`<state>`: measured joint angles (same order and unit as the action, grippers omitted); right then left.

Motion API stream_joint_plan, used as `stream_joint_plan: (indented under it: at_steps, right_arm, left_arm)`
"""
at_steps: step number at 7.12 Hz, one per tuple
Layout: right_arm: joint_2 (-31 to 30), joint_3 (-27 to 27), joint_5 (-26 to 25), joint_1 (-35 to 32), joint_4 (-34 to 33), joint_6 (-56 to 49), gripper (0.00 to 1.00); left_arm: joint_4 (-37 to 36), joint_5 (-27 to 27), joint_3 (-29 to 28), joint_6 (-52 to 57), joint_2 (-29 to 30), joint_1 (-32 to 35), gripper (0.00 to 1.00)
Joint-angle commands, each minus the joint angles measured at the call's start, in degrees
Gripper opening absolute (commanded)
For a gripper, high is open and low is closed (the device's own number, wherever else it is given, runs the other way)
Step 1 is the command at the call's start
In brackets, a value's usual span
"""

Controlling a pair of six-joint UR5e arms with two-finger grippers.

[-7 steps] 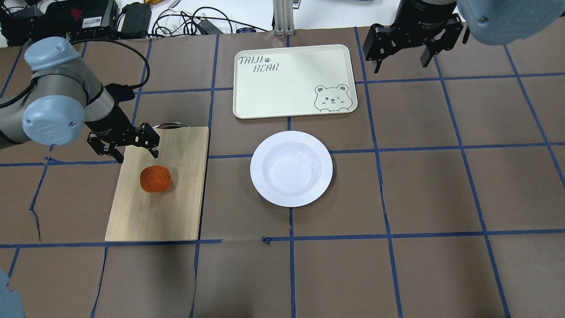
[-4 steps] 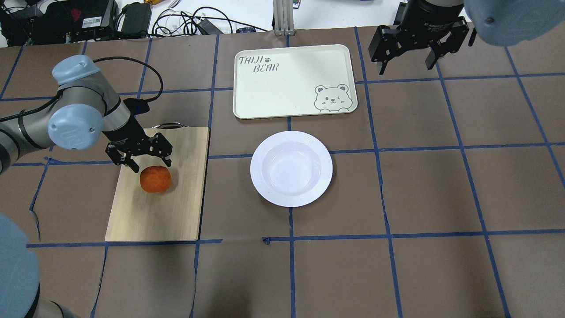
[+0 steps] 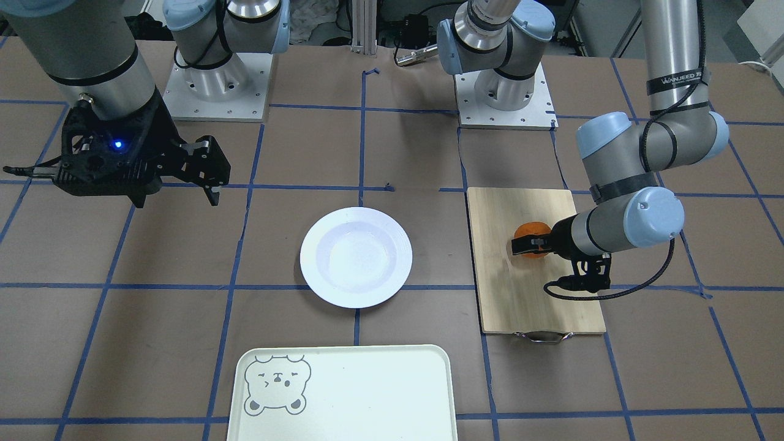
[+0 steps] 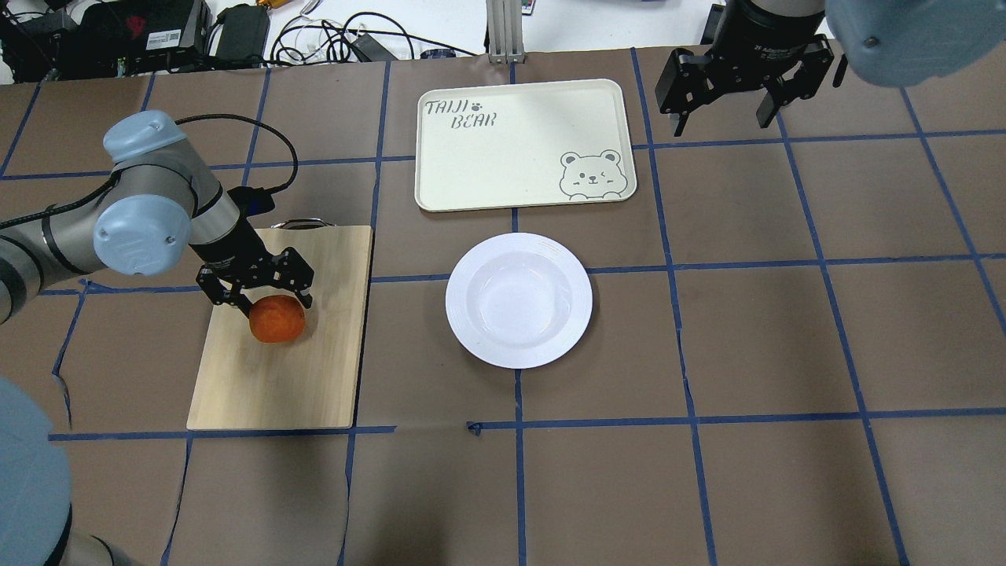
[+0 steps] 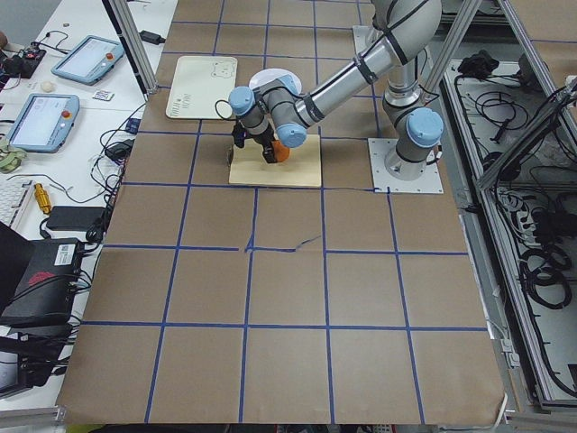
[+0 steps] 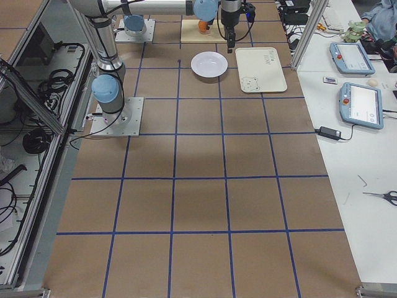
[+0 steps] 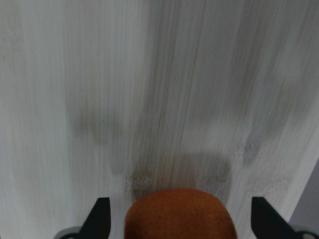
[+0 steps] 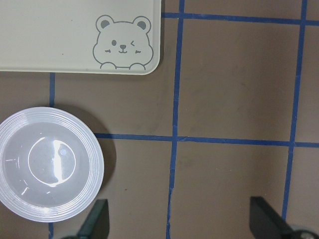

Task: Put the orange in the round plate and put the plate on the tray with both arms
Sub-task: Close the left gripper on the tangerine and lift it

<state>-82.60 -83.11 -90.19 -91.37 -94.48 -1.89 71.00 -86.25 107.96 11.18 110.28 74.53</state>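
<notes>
My left gripper's fingers reach down toward the cutting board (image 3: 514,294) (image 7: 242,189), level with the orange's rounded sides, so closing now would catch it and it is time to close.
The orange (image 4: 277,320) lies on a bamboo cutting board (image 4: 275,377) at the left. My left gripper (image 4: 269,303) is open and low over the orange's far side, one finger on each side of it. The left wrist view shows the orange (image 7: 180,215) between both fingertips (image 7: 99,219) with gaps either side. The round plate (image 4: 519,300) sits empty mid-table, just in front of the tray (image 4: 523,145). My right gripper (image 4: 721,122) hangs open beside the tray's right end, holding nothing. The right wrist view looks down on the plate (image 8: 47,172) and the tray (image 8: 60,35).
The cutting board has a metal handle (image 4: 302,223) on its far edge. The table is brown paper with a blue tape grid. Cables and electronics (image 4: 157,31) lie beyond the far edge. Both arm bases (image 3: 214,79) stand at the robot's side.
My left gripper has moved right and down the board from behind the orange until its open fingers straddle it. The right gripper shifted slightly right. The orange, plate and tray stayed put.
</notes>
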Motion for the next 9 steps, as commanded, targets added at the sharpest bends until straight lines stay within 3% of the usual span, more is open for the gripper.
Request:
stream_joint_plan:
  at_steps: [1, 2, 3, 4, 5, 6, 9]
  right_arm:
    - [0.0, 0.0, 0.1, 0.0, 0.0, -0.1, 1.0]
    - [0.0, -0.1, 0.1, 0.0, 0.1, 0.0, 1.0]
    - [0.0, -0.4, 0.1, 0.1, 0.0, -0.7, 1.0]
    - [0.0, -0.5, -0.1, 0.0, 0.0, -0.7, 1.0]
    - [0.0, -0.5, -0.1, 0.0, 0.0, -0.7, 1.0]
    - [0.0, -0.5, 0.0, 0.0, 0.0, -0.7, 1.0]
    - [0.0, -0.5, 0.0, 0.0, 0.0, -0.7, 1.0]
  left_arm:
    - [0.4, -0.1, 0.6, -0.8, -0.2, 0.0, 1.0]
    - [0.5, -0.1, 0.4, -0.7, -0.2, 0.0, 0.95]
    - [0.7, -0.1, 0.0, -0.5, -0.2, -0.1, 0.63]
    - [1.5, -0.1, -0.1, -0.5, -0.3, -0.2, 0.08]
    - [1.6, -0.1, -0.6, -0.7, -0.4, -0.2, 0.0]
    - [1.9, 0.3, -2.0, -1.8, -0.7, -0.1, 0.0]
    - [13.2, 1.0, -17.3, -13.4, 0.4, 6.2, 0.0]
